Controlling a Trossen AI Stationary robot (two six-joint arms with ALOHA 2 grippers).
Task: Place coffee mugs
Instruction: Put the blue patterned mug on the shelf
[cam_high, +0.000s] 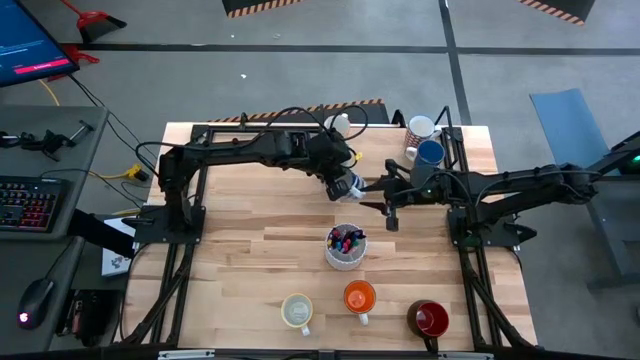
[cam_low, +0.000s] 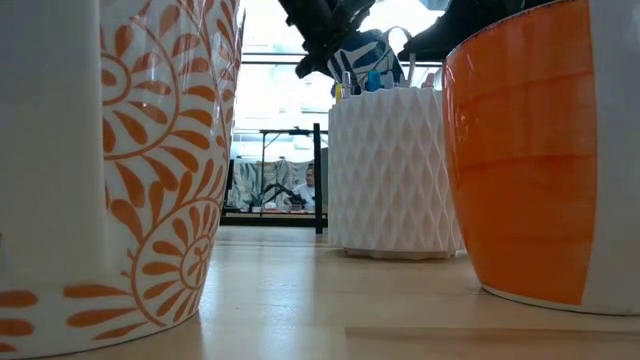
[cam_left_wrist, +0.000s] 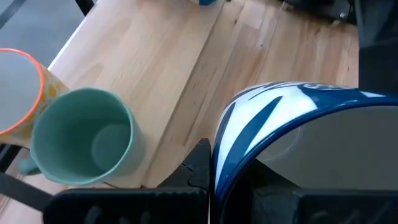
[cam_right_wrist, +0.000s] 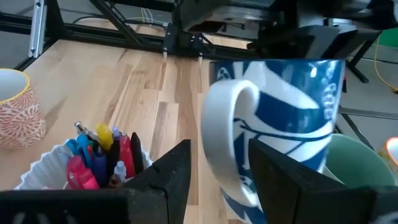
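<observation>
My right gripper grabs the blue-and-white mug (cam_right_wrist: 286, 112) by its white handle (cam_right_wrist: 217, 140) next, to take the mug over from my left gripper for placing.
A blue-and-white mug (cam_right_wrist: 292, 118) hangs above the table's middle, with my left gripper (cam_high: 343, 183) shut on it from above. My right gripper (cam_right_wrist: 221, 165) is open and level, reaching in from the table's right. Its fingers stand on either side of the mug's white handle (cam_right_wrist: 227, 124); I cannot tell whether they touch it. A teal mug (cam_left_wrist: 81, 140) and a yellow mug with an orange rim (cam_left_wrist: 15, 93) stand on the table below the left arm. A white mug (cam_high: 422, 127) and a blue mug (cam_high: 430, 152) stand at the far right. My left gripper holds the blue-and-white mug by its rim wall (cam_left_wrist: 217, 155), one finger (cam_left_wrist: 199, 168) outside the wall and the other hidden inside the mug. The fingers slant down onto it from the table's left. The mug hangs tilted, its mouth toward my left gripper, lifted clear of the table.
A white ribbed cup of coloured pens (cam_high: 345, 245) stands just nearer than the held mug. Along the near edge stand a cream patterned mug (cam_high: 297, 312), an orange mug (cam_high: 359, 297) and a dark red mug (cam_high: 428, 320). Bare wood lies to the left.
</observation>
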